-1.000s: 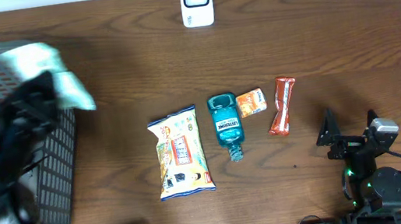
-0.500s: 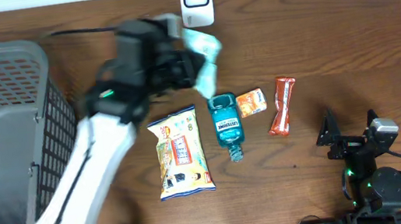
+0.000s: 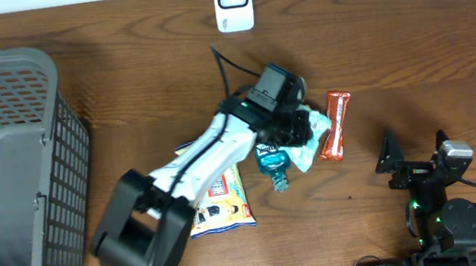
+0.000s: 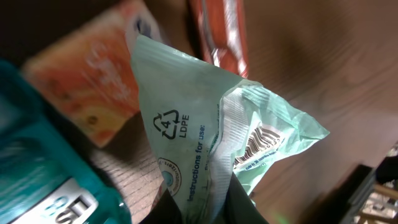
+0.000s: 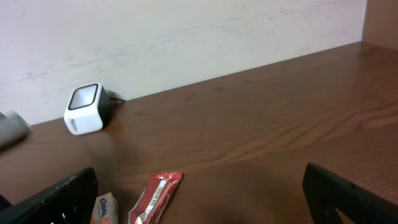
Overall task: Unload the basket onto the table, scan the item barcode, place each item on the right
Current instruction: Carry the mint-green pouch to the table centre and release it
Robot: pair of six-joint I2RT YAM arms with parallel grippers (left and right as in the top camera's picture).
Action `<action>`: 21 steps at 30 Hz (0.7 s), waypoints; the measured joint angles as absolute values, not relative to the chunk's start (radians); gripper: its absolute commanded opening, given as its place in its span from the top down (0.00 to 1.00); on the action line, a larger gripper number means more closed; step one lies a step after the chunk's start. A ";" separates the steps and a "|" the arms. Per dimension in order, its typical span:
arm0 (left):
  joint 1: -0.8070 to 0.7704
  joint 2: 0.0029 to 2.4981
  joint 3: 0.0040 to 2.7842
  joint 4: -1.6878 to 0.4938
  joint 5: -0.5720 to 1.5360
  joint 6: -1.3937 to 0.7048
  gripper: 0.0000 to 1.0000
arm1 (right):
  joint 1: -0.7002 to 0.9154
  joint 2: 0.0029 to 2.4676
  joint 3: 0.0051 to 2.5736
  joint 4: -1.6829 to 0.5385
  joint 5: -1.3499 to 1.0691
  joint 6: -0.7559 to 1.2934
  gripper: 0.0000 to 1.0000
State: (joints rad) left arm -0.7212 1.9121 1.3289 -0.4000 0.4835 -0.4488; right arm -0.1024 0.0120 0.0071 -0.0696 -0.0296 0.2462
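Observation:
The mint-green packet's edge (image 3: 320, 124) (image 4: 233, 79) hangs above the red bar, short of the tabletop, so the packet comes down next before my left gripper releases it.
My left gripper (image 3: 301, 130) is shut on a mint-green plastic packet (image 3: 314, 131), low over the row of items in the middle of the table. The left wrist view shows the packet (image 4: 199, 137) pinched between the jaws, its barcode (image 4: 258, 140) facing the camera. A white barcode scanner (image 3: 233, 1) stands at the table's far edge, apart from the packet. Over at the near right, my right gripper (image 3: 414, 159) stays open and empty.
A grey basket (image 3: 0, 166) fills the left side. Beside the held packet lie a teal mouthwash bottle (image 3: 270, 161), an orange tissue pack (image 4: 87, 81) and a red bar (image 3: 334, 129). A snack bag (image 3: 213, 188) lies to the left of the bottle.
My left arm has swung from the basket rightward across the table with the green packet, ending low over the bottle and tissue pack. The right arm has not moved.

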 measured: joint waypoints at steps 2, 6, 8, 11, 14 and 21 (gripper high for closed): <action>-0.738 1.943 1.328 -0.400 0.484 -0.460 0.92 | -0.102 0.012 0.007 -0.070 -0.030 0.246 0.01; -0.765 1.989 1.328 -0.401 0.484 -0.490 0.93 | -0.102 0.012 0.007 -0.070 -0.030 0.246 0.01; -0.777 1.995 1.328 -0.410 0.484 -0.499 0.93 | -0.102 0.012 0.007 -0.070 -0.029 0.246 0.01; -0.792 1.995 1.328 -0.434 0.483 -0.505 0.92 | -0.102 0.012 0.007 -0.070 -0.029 0.246 0.01; -0.804 1.995 1.309 -0.438 0.460 -0.524 0.93 | -0.102 0.012 0.007 -0.070 -0.030 0.246 0.01; -0.798 1.983 1.267 -0.471 0.348 -0.618 0.83 | -0.102 0.012 0.007 -0.070 -0.030 0.246 0.01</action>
State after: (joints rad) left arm -0.7982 1.9831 1.2667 -0.4709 0.3485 -0.6182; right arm -0.1024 0.0120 0.0071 -0.0696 -0.0296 0.2462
